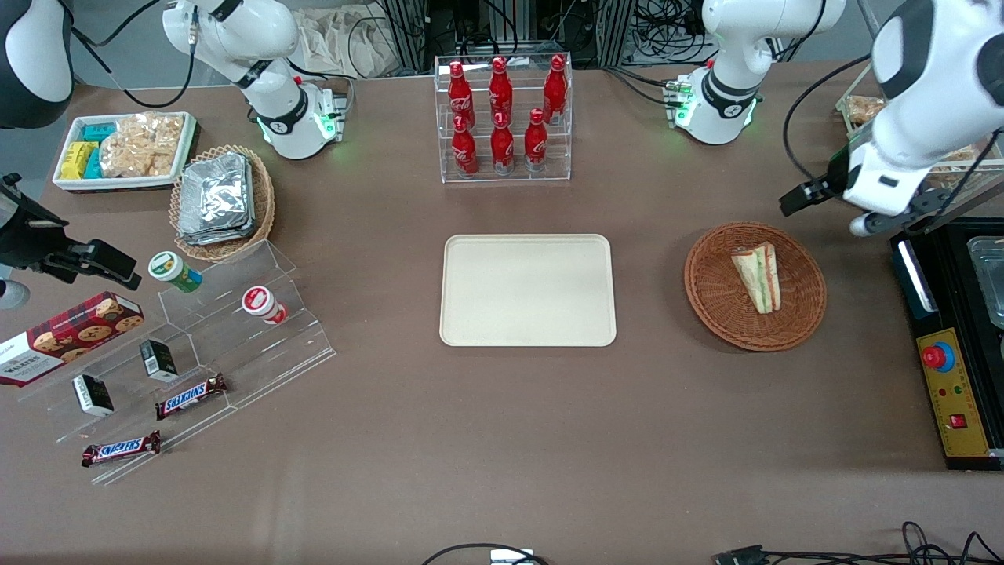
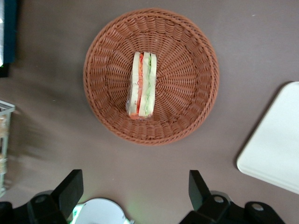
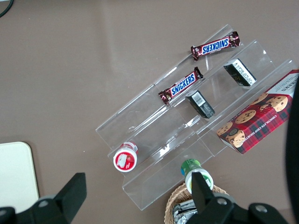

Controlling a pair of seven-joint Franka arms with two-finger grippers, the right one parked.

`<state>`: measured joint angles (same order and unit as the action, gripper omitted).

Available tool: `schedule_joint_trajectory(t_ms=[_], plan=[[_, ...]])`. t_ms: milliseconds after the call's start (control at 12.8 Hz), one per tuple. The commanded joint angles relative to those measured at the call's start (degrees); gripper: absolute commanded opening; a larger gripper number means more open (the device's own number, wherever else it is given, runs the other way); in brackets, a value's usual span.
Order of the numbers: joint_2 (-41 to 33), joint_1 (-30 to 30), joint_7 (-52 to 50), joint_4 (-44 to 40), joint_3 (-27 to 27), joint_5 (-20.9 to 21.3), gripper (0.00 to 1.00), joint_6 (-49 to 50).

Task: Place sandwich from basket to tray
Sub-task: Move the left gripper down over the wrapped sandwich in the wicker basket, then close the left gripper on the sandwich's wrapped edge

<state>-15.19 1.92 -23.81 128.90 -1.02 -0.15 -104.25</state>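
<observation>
Next, my left gripper will grab the sandwich by its wrapped tip (image 1: pixel 750 259), to place it from the basket onto the cream tray (image 1: pixel 527 290).
The sandwich (image 1: pixel 757 276), a white-bread wedge with green and red filling, lies in the round brown wicker basket (image 1: pixel 706 292) toward the working arm's end of the table. The cream tray (image 1: pixel 527 290) sits bare at the table's middle, beside the basket. My left gripper (image 1: pixel 878 220) hovers high above the table, a little farther from the front camera than the basket. In the left wrist view the gripper (image 2: pixel 134 189) is open and holds nothing. The sandwich (image 2: pixel 142 84) and basket (image 2: pixel 189 98) lie ahead of the fingertips, and a corner of the tray (image 2: pixel 275 144) shows.
A clear rack of red cola bottles (image 1: pixel 502 118) stands farther back than the tray. A black control box (image 1: pixel 951 377) with a red button sits at the working arm's table edge. A foil-pack basket (image 1: pixel 223 200) and an acrylic snack display (image 1: pixel 196 353) sit toward the parked arm's end.
</observation>
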Motion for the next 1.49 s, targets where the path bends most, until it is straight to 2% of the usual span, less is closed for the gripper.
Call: schedule_joint_trajectory(t_ms=[0, 314, 549, 627, 941, 1020, 1098, 1176, 1255, 1333, 1412], plan=[[1.6, 0.0, -1.4, 7.0, 0.0, 0.4, 1.0, -9.6], [11.7, -0.2, -1.4, 10.6, 0.1, 4.4, 1.0, -22.1], [16.0, -0.2, -1.2, 13.6, 0.1, 4.8, 1.0, -29.3], [17.6, -0.2, -1.2, 14.1, 0.1, 6.4, 1.0, -31.6], [20.4, -0.2, -0.9, 14.1, 1.9, 8.8, 0.99, -34.5], [20.5, -0.2, -0.8, 14.1, 1.9, 8.8, 0.91, -34.5], [20.4, -0.2, -0.6, 14.1, 2.0, 8.8, 0.69, -34.5], [20.4, -0.2, -0.6, 14.1, 1.9, 8.8, 0.31, -34.5], [20.4, -0.2, -0.6, 14.1, 2.0, 8.8, 0.06, -34.4], [20.4, -0.2, -0.6, 14.0, 2.1, 8.8, 0.0, -34.4], [20.2, -0.2, -0.6, 14.0, 2.1, 8.8, 0.0, -34.3]])
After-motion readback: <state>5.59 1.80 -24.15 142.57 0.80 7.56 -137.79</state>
